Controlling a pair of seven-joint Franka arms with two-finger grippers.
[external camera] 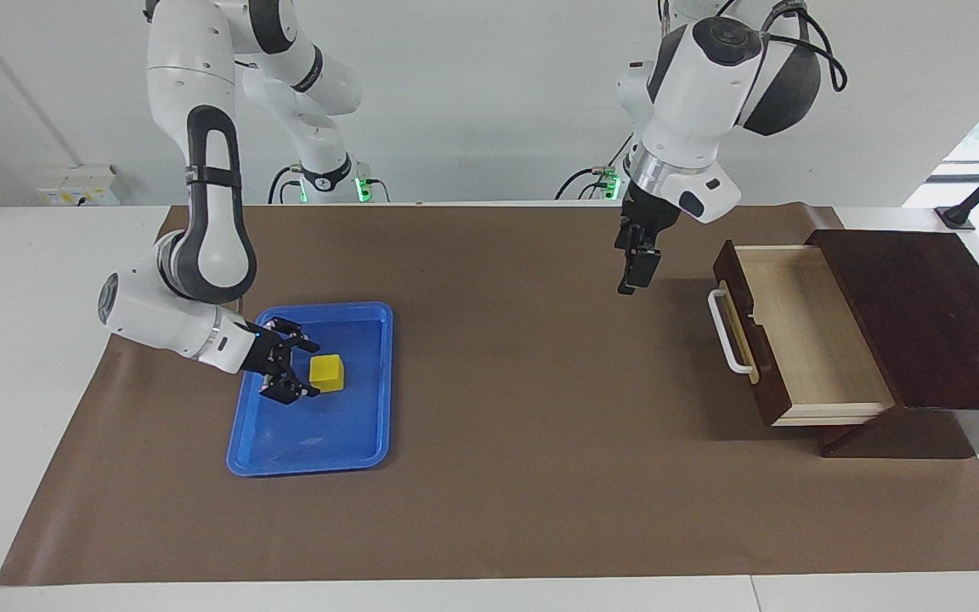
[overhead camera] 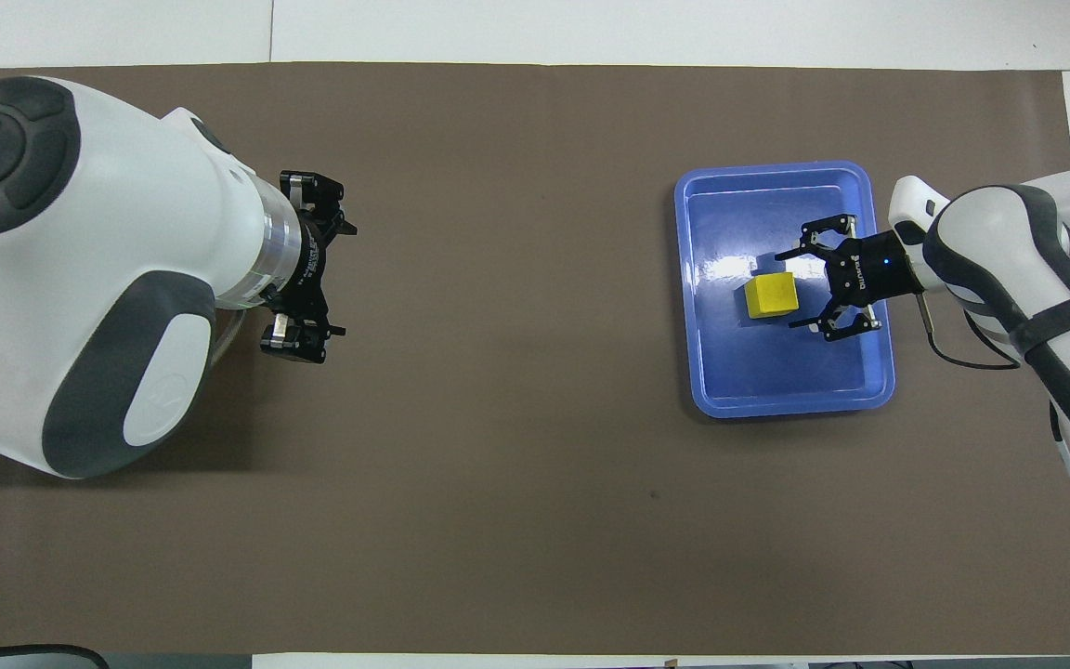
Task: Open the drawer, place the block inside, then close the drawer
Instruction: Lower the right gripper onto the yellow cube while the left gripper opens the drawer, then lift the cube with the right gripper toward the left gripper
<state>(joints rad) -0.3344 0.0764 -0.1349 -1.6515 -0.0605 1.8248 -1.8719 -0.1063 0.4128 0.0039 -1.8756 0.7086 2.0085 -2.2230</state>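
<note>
I should next grab the small yellow block by its opposite sides with my right gripper. Then I should put the block away inside the drawer [external camera: 804,331].
The yellow block [external camera: 330,371] lies in the blue tray [external camera: 311,463] toward the right arm's end of the table. My right gripper [external camera: 309,371] is low in the tray, open, its fingertips level with the block's edge on either side; it shows likewise in the overhead view [overhead camera: 797,290] beside the block [overhead camera: 770,295]. The drawer [external camera: 804,331] stands pulled out of its dark box [external camera: 923,314], pale inside and empty, white handle [external camera: 723,333] free. My left gripper [external camera: 630,282] is open, raised over the mat beside the drawer. In the overhead view the left arm hides the drawer.
The brown mat [external camera: 523,442] covers the table. The tray's rim [overhead camera: 786,406] stands slightly above the mat. The left gripper [overhead camera: 340,279] hangs over bare mat. Cables trail from the right arm's wrist.
</note>
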